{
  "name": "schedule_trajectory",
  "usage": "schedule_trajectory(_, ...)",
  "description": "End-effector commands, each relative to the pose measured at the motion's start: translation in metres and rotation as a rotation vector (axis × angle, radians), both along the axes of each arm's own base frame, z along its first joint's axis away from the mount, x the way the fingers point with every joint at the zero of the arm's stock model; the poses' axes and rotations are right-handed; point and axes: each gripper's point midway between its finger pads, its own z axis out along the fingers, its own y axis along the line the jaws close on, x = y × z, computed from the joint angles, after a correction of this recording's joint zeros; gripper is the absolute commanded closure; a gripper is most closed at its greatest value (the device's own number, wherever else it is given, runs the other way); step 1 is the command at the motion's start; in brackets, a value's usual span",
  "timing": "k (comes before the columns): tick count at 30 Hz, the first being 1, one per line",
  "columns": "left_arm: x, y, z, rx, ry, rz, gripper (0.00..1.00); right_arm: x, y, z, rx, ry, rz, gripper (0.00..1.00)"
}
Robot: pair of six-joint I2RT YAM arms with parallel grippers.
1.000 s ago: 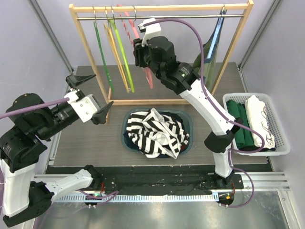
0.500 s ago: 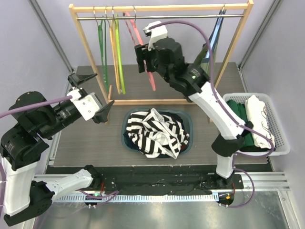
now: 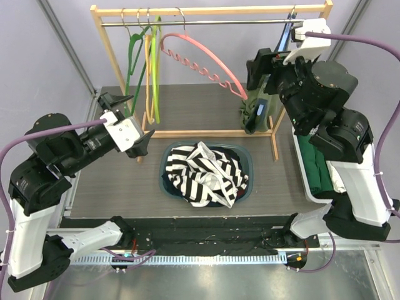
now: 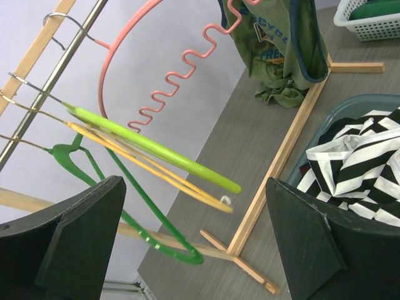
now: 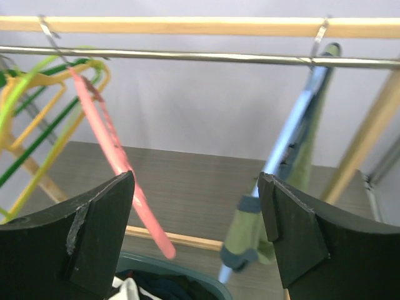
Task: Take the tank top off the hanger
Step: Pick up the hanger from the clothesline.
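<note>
My right gripper grabs the tank top's near shoulder [image 3: 258,106] [image 5: 242,230] with the blue hanger's end next. The hanger's hook and the tank top's far shoulder stay free for unhooking and removal.
The olive tank top [image 3: 255,106] with navy trim hangs on a blue hanger [image 3: 285,39] at the right end of the rail. It also shows in the left wrist view [image 4: 281,44] and the right wrist view [image 5: 249,240]. My right gripper [image 3: 265,65] is open just beside it at upper height, with nothing between its fingers [image 5: 195,187]. My left gripper [image 3: 142,115] stands open near the rack's left post, apart from everything [image 4: 195,187].
A bare pink hanger [image 3: 206,59] is swung out across the rack. Green, yellow and lime hangers [image 3: 149,69] hang at the left. A teal basin [image 3: 247,159] of striped clothes sits in front. A white basket [image 4: 369,19] stands at the right.
My right gripper has opened and swung right, from the pink hanger over to the tank top. The pink hanger now swings out sideways. The left arm has shifted slightly.
</note>
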Motion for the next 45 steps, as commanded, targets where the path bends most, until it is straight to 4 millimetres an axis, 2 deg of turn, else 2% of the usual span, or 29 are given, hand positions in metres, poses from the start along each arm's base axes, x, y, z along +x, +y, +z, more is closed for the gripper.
schedule_trajectory(1,0.005,-0.005,0.008,-0.026,-0.019,-0.006,0.0,0.016,-0.029,-0.027,-0.093,0.045,-0.188,0.1)
schedule_trajectory(3,0.005,-0.005,0.01,-0.03,-0.018,-0.01,0.0,0.021,-0.034,-0.038,-0.109,0.065,-0.203,0.05)
schedule_trajectory(8,0.006,-0.008,0.009,-0.04,-0.003,-0.02,0.0,0.039,-0.064,-0.052,-0.089,0.097,-0.26,0.04)
schedule_trajectory(10,0.006,-0.008,0.01,-0.043,-0.002,-0.021,0.0,0.046,-0.065,-0.061,-0.071,0.119,-0.249,0.04)
schedule_trajectory(11,0.005,-0.009,0.01,-0.045,0.0,-0.024,0.0,0.051,-0.073,-0.065,-0.069,0.128,-0.27,0.03)
schedule_trajectory(20,0.005,-0.01,0.007,-0.04,0.009,-0.033,0.0,0.066,-0.072,-0.113,-0.08,0.229,-0.261,0.03)
schedule_trajectory(24,0.004,-0.01,0.008,-0.04,0.006,-0.033,0.0,0.065,-0.084,-0.115,-0.063,0.236,-0.293,0.04)
schedule_trajectory(28,0.003,-0.009,0.004,-0.033,0.009,-0.032,0.0,0.056,-0.106,-0.111,-0.049,0.221,-0.336,0.14)
schedule_trajectory(32,0.004,-0.009,0.0,-0.025,0.014,-0.032,0.0,0.051,-0.122,-0.116,-0.037,0.227,-0.374,0.25)
schedule_trajectory(36,0.003,-0.009,0.0,-0.026,0.015,-0.036,0.0,0.052,-0.122,-0.118,-0.018,0.235,-0.367,0.3)
schedule_trajectory(39,0.002,-0.008,0.0,-0.028,0.018,-0.035,0.0,0.06,-0.113,-0.123,-0.022,0.254,-0.335,0.3)
schedule_trajectory(43,0.001,-0.007,0.001,-0.033,0.014,-0.035,0.0,0.071,-0.106,-0.131,-0.028,0.276,-0.319,0.39)
schedule_trajectory(45,0.0,-0.006,0.002,-0.036,0.013,-0.036,0.0,0.074,-0.104,-0.136,-0.032,0.288,-0.309,0.4)
